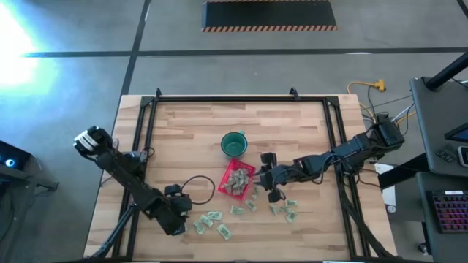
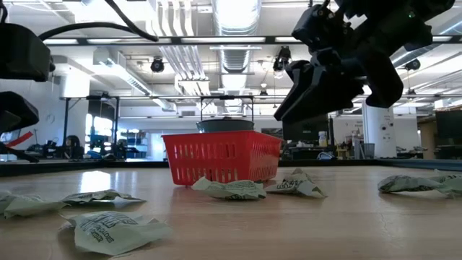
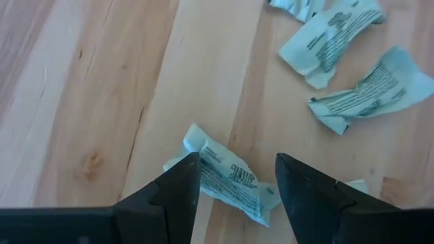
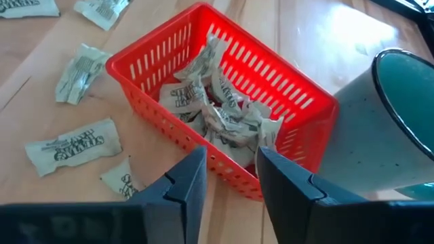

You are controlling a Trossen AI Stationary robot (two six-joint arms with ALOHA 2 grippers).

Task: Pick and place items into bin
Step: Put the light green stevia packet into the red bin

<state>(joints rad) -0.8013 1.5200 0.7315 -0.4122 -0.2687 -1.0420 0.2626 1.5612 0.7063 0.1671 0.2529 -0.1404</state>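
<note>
I need to pinch the wrapped piece by its crumpled body [image 3: 227,177] next with my left gripper, and that will let me move it into the red bin.
The red bin [image 1: 249,170] [image 4: 154,46] stands mid-table with several pale green-and-white wrapped pieces [image 4: 217,112] inside. More pieces lie loose on the table on its near side [image 1: 212,219] [image 1: 285,210]. My left gripper [image 1: 180,222] [image 3: 236,166] is low over the near-left pieces and open, with one finger on each side of a single piece [image 3: 227,177] lying flat on the wood. My right gripper [image 1: 260,177] [image 4: 230,163] is open and empty. It hangs above the table just right of the bin [image 2: 220,157], pointing at the bin's wall. My left gripper comes from above with a finger on each side of one wrapped piece [image 3: 203,152], which lies flat on the table. One fingertip [image 3: 186,169] overlaps the piece's edge in the wrist view, and I cannot tell whether it touches.
A round dark-green cup [image 1: 234,144] [image 4: 393,122] stands right behind the bin on its far side. A black cable loop [image 1: 197,190] sticks up in the air left of the bin, attached to my left arm. A black frame [image 1: 219,97] runs along the table's far and side edges.
</note>
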